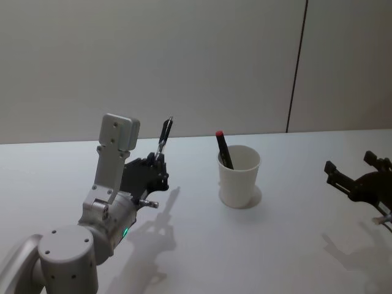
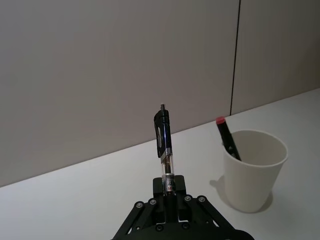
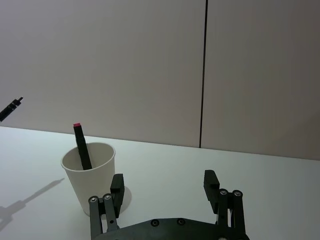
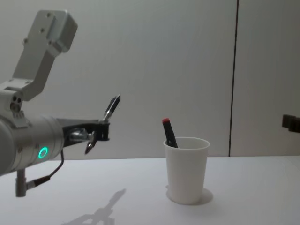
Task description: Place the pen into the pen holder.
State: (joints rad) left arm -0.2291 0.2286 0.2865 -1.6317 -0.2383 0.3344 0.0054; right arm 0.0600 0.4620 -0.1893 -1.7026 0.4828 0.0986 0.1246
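Observation:
The robot's right gripper needs to grab the pen next by its free upper end (image 4: 113, 104) (image 1: 165, 131), because the left gripper's shut fingers cover the pen lower down.
A black clip pen (image 1: 164, 138) with a clear barrel stands nearly upright in my left gripper (image 1: 160, 164), which is shut around its middle and held above the table. In the left wrist view the pen (image 2: 164, 145) rises from between the shut fingers (image 2: 169, 192). The pen holder, a white paper cup (image 1: 240, 177), stands upright on the table to the right of that gripper, apart from it. A black marker with a red cap (image 1: 223, 149) leans inside the cup. My right gripper (image 1: 350, 162) hovers open and empty at the far right.
The white table (image 1: 294, 245) runs back to a plain grey wall with a dark vertical seam (image 1: 296, 67). Bare tabletop lies between the cup and each gripper. The left arm's large grey wrist housing (image 4: 28, 140) shows at the left of the chest view.

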